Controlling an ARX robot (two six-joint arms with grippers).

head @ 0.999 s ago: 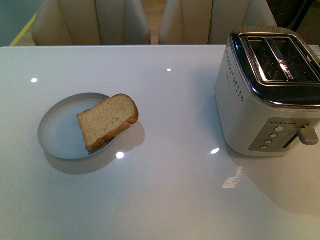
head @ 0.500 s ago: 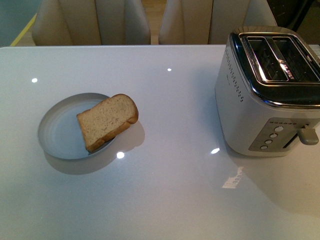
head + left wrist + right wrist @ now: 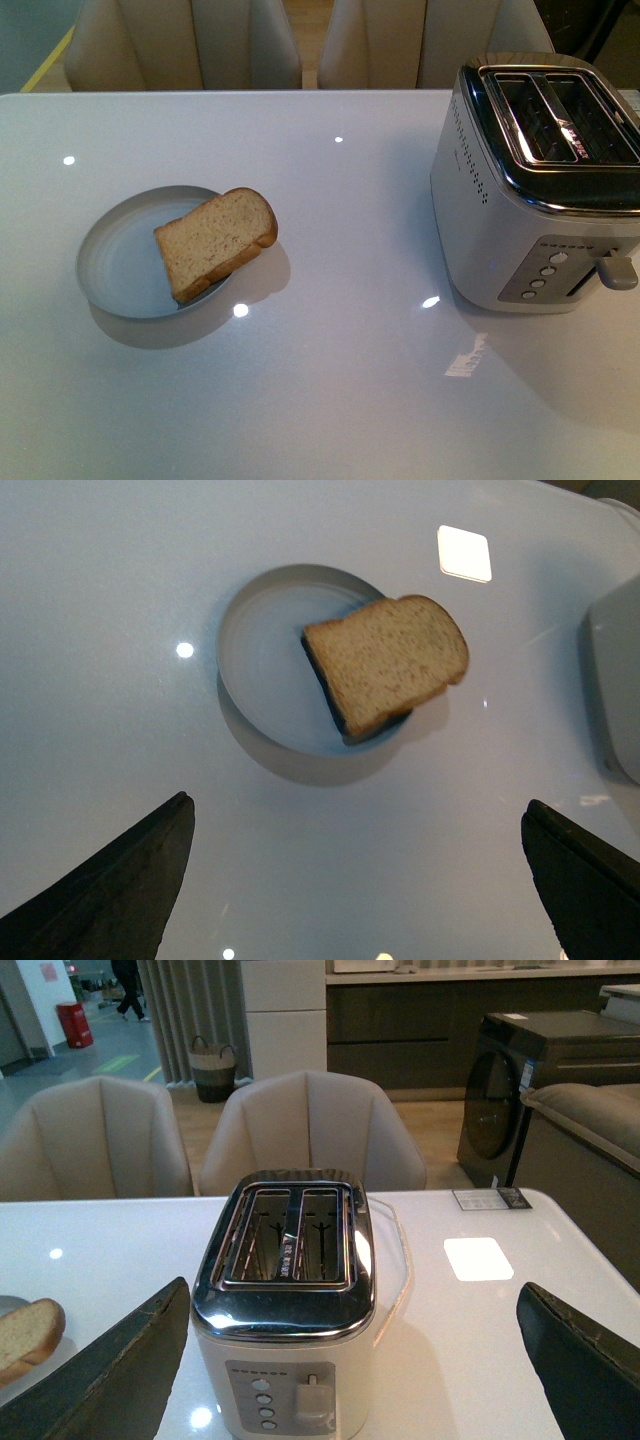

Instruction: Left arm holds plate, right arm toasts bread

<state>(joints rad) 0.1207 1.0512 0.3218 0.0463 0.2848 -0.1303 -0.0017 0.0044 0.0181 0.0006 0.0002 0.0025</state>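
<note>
My left gripper next needs to grab the plate by its bare rim (image 3: 86, 250), away from the bread, to hold the plate while the bread (image 3: 214, 242) gets toasted.
A pale blue-grey plate (image 3: 112, 262) sits on the white table at the left. A slice of brown bread (image 3: 214, 242) lies on it and overhangs its right rim, rounded end pointing away from the plate. Both also show in the left wrist view, the plate (image 3: 262, 665) and the bread (image 3: 387, 662). My left gripper (image 3: 358, 880) is open, held above the table short of the plate, with nothing between its black fingers (image 3: 120, 890). My right gripper (image 3: 350, 1360) is open and empty, held above and in front of the toaster (image 3: 285, 1300). Neither arm shows in the front view.
A cream and chrome two-slot toaster (image 3: 535, 185) stands at the table's right, both slots empty, lever (image 3: 617, 271) up on its near face. Beige chairs (image 3: 185, 45) stand behind the table's far edge. A small card (image 3: 492, 1199) lies on the table beyond the toaster.
</note>
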